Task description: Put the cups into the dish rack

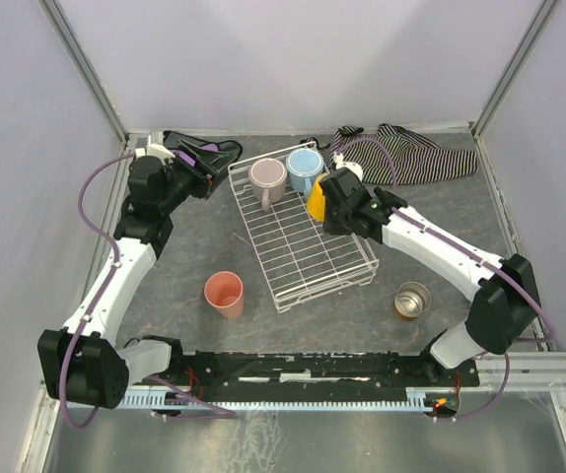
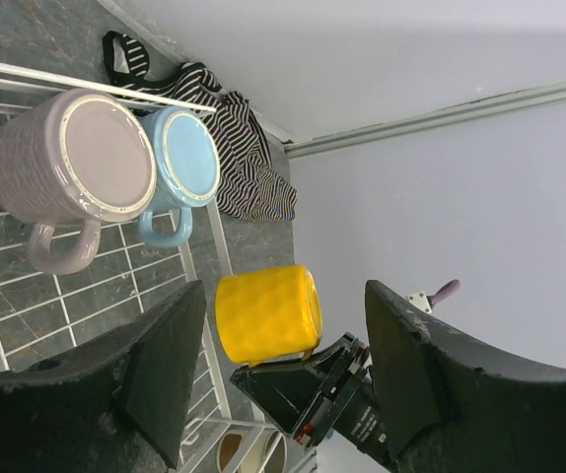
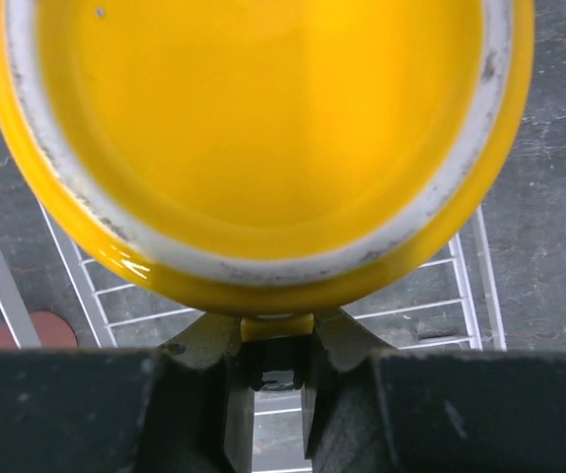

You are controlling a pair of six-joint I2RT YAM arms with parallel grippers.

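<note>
My right gripper should keep holding the mug (image 3: 263,128) until I have lowered it, because the rack wires are far below the yellow mug's opening.
The white wire dish rack (image 1: 303,246) holds a pale pink mug (image 1: 266,180) and a light blue mug (image 1: 305,168) at its far end. My right gripper (image 1: 330,202) is shut on the handle of the yellow mug (image 1: 317,200) and holds it over the rack's right side; the mug's underside fills the right wrist view (image 3: 258,118), handle (image 3: 277,326) between the fingers. My left gripper (image 1: 202,168) is open and empty left of the rack; its view shows the yellow mug (image 2: 266,313), pink mug (image 2: 71,168) and blue mug (image 2: 186,158). A salmon tumbler (image 1: 225,293) and a metal cup (image 1: 412,300) stand on the table.
A striped cloth (image 1: 411,153) lies at the back right beside the rack. A dark purple cloth (image 1: 209,151) lies at the back left under my left gripper. Grey walls close in the table on three sides.
</note>
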